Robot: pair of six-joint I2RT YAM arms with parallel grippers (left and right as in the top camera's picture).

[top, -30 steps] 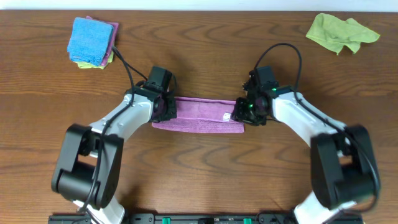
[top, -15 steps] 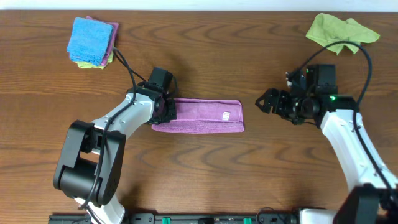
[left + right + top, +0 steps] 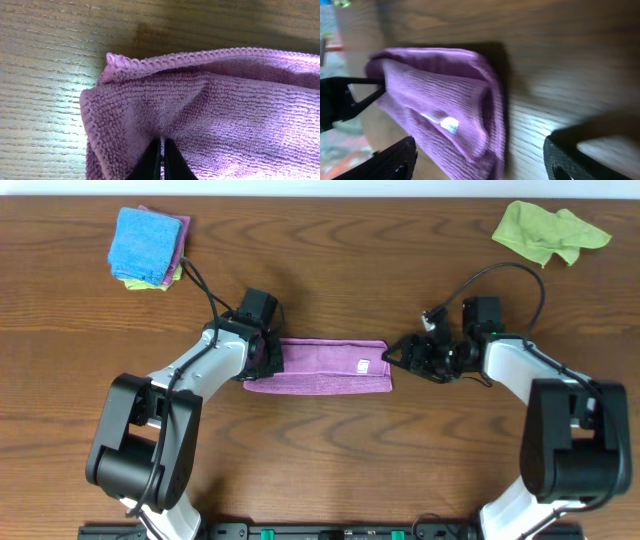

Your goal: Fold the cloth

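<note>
The robot needs to fold the end over the purple cloth next, so its right gripper needs to grip the purple cloth's folded end near the white tag.
The purple cloth lies folded into a long strip across the middle of the table. My left gripper is at its left end and is shut on the purple cloth's fabric, the closed fingertips pinching a ridge. My right gripper is open, turned sideways, right next to the strip's right end. In the right wrist view the folded end with its white tag lies between the spread fingers.
A stack of folded blue, pink and yellow cloths sits at the back left. A crumpled green cloth lies at the back right. The rest is brown wooden table.
My right gripper let go of the cloth's right end, swung out to the right, and has come back open beside that end. The left gripper stayed put.
</note>
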